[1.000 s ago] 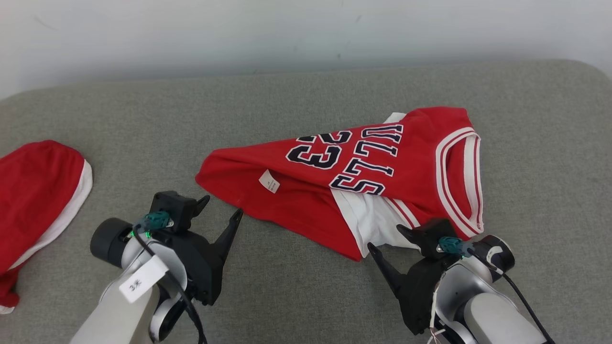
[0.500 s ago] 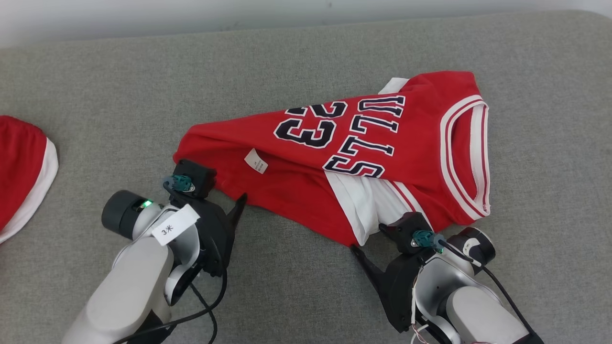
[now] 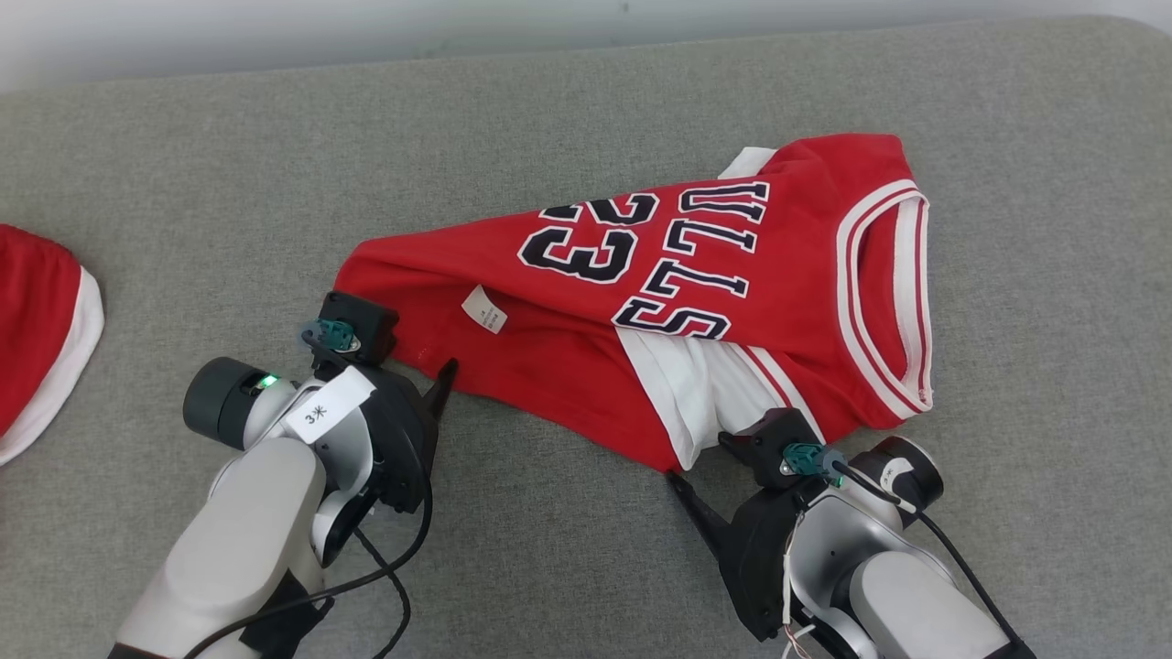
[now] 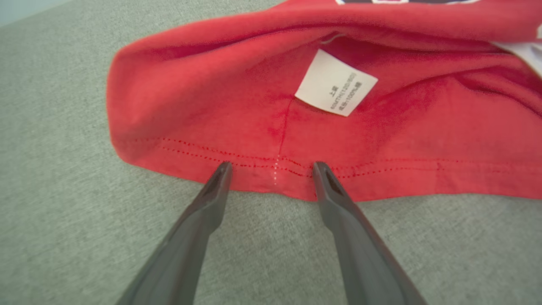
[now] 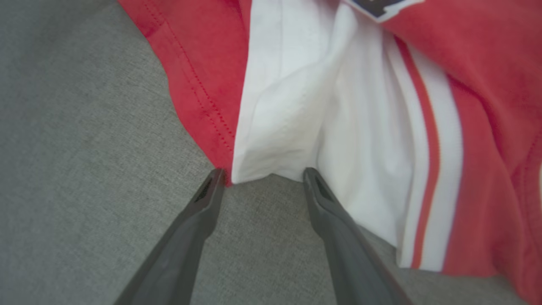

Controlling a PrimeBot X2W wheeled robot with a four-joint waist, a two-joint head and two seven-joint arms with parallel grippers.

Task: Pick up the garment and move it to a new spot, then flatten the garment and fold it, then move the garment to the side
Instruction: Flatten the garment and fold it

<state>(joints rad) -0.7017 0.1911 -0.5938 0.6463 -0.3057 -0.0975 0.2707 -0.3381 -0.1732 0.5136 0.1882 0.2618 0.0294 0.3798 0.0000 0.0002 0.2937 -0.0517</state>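
Note:
The garment (image 3: 787,275) has its stitched red hem (image 3: 419,358) lying free while the slack folds bunch up behind it, so my left gripper should pick it up there next.
A red jersey, the garment (image 3: 787,275), lies crumpled on the grey padded surface (image 3: 229,183), with dark "23" lettering on top and a white part showing at its near edge. My left gripper (image 3: 412,352) stands open at the garment's left hem. In the left wrist view the garment's stitched hem (image 4: 381,173) lies right at the tips of my open left gripper (image 4: 273,166), and a white care label (image 4: 335,82) shows beyond. My right gripper (image 3: 700,458) is open at the near corner. There the white fold (image 5: 288,106) sits just past my right gripper (image 5: 263,171).
A second red and white cloth (image 3: 37,320) lies at the left edge of the surface. A pale wall (image 3: 366,27) runs along the far edge. Bare grey padding spreads in front of the garment and to its right (image 3: 1053,320).
The camera has tilted down, so the whole picture shifted. Both open grippers have come closer to the garment's near edge, the left one up to the hem.

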